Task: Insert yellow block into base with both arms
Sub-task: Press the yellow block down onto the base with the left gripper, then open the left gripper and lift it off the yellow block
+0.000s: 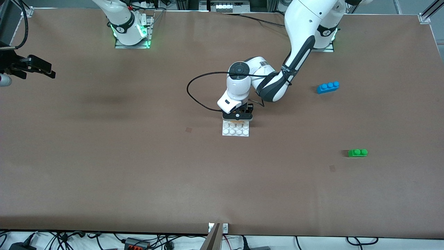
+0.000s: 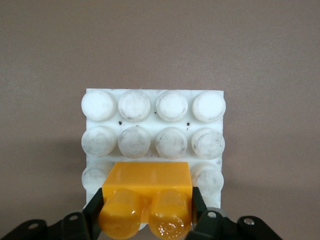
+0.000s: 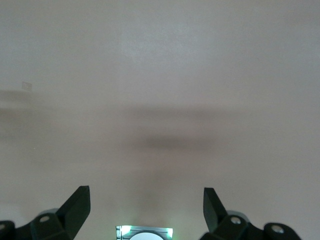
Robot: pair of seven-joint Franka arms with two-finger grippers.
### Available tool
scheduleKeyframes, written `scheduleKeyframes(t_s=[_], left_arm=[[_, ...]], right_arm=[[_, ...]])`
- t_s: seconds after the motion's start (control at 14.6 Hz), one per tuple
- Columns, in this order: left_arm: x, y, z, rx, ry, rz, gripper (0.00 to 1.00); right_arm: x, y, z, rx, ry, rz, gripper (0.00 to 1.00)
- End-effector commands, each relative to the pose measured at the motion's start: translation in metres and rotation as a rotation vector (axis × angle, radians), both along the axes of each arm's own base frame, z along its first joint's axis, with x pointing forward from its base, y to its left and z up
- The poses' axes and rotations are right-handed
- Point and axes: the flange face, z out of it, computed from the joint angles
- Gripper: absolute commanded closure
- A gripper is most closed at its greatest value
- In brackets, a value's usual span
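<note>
The lower edge of the yellow block is resting on the white studded base. I should open my left gripper now to let go of the block.
The white studded base [image 1: 236, 132] [image 2: 152, 125] lies flat in the middle of the table. My left gripper [image 1: 238, 117] [image 2: 147, 212] is down over the base's edge farther from the front camera, shut on the yellow block [image 2: 148, 186], of which only a sliver [image 1: 238, 122] shows in the front view. The block stands upright with its two studs up, covering the middle studs of the base's rows under the gripper. Black fingers [image 2: 95, 207] press both of its ends. Whether it is seated on the studs cannot be told. My right gripper [image 1: 47, 70] [image 3: 145, 202] waits open and empty, up over the right arm's end of the table.
A blue three-stud brick [image 1: 327, 86] and a green two-stud brick [image 1: 357, 152] lie toward the left arm's end of the table, the green one nearer the front camera. A black cable [image 1: 194, 95] loops from the left wrist above the table.
</note>
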Motion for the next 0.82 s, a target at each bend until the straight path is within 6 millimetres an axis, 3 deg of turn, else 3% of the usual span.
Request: scheduleKeyframes(t_s=[0.0, 0.07, 0.14, 0.34, 0.41, 0.69, 0.75], left_arm=[[0.005, 0.004, 0.003, 0.017, -0.019, -0.005, 0.30], [0.012, 0.003, 0.011, 0.012, -0.029, 0.003, 0.00], [0.016, 0.004, 0.017, 0.037, -0.016, 0.014, 0.00], [0.041, -0.001, 0.062, 0.086, 0.011, 0.034, 0.00], [0.052, 0.007, 0.074, 0.069, 0.015, 0.039, 0.00], [0.095, 0.067, 0.108, 0.035, 0.011, 0.030, 0.00], [0.108, 0.091, 0.117, 0.048, 0.013, 0.054, 0.00]], right_arm=[[-0.003, 0.001, 0.001, 0.015, 0.004, -0.016, 0.00], [-0.003, 0.001, 0.001, 0.015, 0.004, -0.015, 0.00], [-0.003, 0.001, 0.001, 0.015, 0.004, -0.016, 0.00], [-0.003, 0.001, 0.001, 0.015, 0.004, -0.016, 0.00], [-0.003, 0.001, 0.001, 0.015, 0.004, -0.016, 0.00], [-0.003, 0.001, 0.001, 0.015, 0.004, -0.016, 0.00], [-0.003, 0.001, 0.001, 0.015, 0.004, -0.016, 0.00]])
